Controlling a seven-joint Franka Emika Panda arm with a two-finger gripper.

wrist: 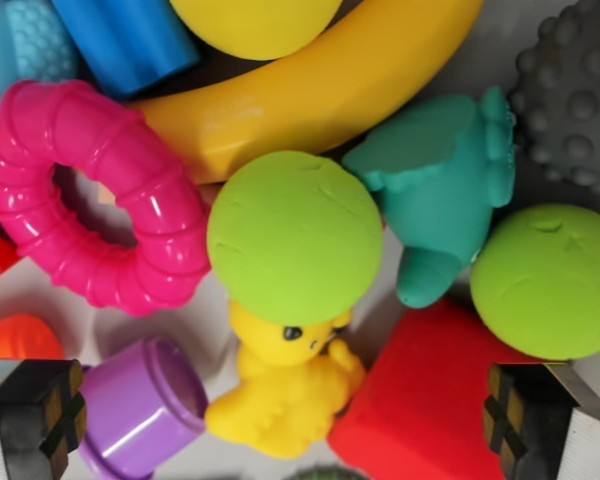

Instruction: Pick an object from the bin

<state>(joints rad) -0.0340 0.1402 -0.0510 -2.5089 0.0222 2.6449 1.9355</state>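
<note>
My gripper grabs the green ball resting over the yellow toy animal around its round middle next, to pick an object from the bin.
The wrist view looks straight down into a bin crowded with toys. A green ball lies in the middle, resting over a yellow toy animal. My gripper hangs above them, open, with one fingertip at the bottom left and the other at the bottom right; nothing sits between them but the yellow animal, a purple cup and a red block. A second green ball lies at the right, a teal toy beside the central ball.
A pink ribbed ring lies at the left, a long yellow banana shape across the top, a blue cylinder at the top left, a grey knobbly ball at the top right. Orange and red pieces touch the left edge.
</note>
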